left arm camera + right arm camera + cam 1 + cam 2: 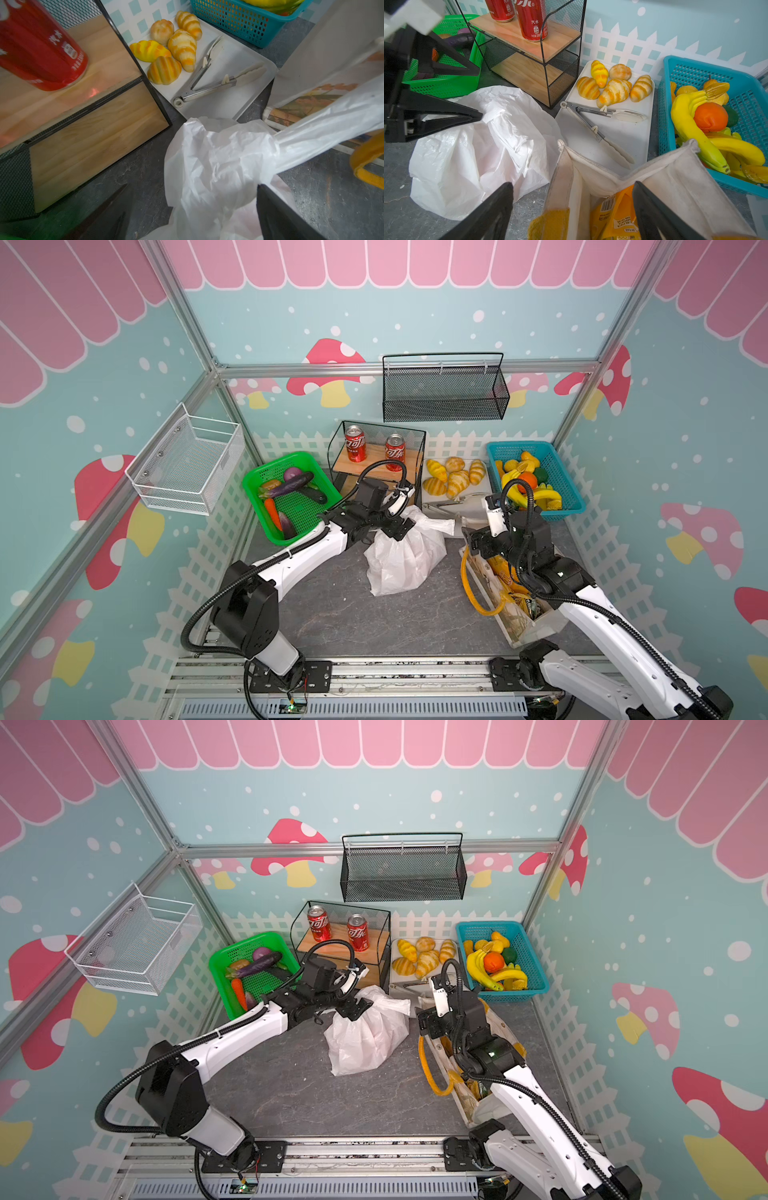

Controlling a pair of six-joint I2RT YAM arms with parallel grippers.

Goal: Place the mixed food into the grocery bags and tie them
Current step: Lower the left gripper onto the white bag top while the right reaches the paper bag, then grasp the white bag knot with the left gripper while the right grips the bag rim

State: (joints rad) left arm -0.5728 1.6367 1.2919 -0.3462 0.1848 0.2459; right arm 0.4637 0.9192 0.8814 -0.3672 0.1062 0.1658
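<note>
My left gripper grabs the white plastic bag by its bunched top (pixel 417 521) next, keeping the bag's opening gathered, to place the bag into the tote (pixel 536 626).
The white plastic bag (pixel 405 560) (pixel 365 1040) stands bunched at its top in the middle of the floor. My left gripper (pixel 399 529) (pixel 193 212) is open, its jaws wide on either side of the bunched top (pixel 218 166). One twisted handle (pixel 332 124) trails toward the tote. The cream tote (pixel 536 626) (pixel 675 176) lies on the right with yellow snack packets (pixel 616 214) inside. My right gripper (pixel 473 539) (pixel 573 212) is open astride the tote's left wall. A carrot (pixel 272 510) and purple onion (pixel 292 473) lie in the green basket (pixel 249 485).
A wire shelf with two cola cans (pixel 355 443) stands behind the bag. Beside it, a white tray (pixel 469 506) holds croissants and tongs (pixel 591 116). A blue basket (pixel 494 448) of fruit sits at the back right. Mesh baskets hang on the walls.
</note>
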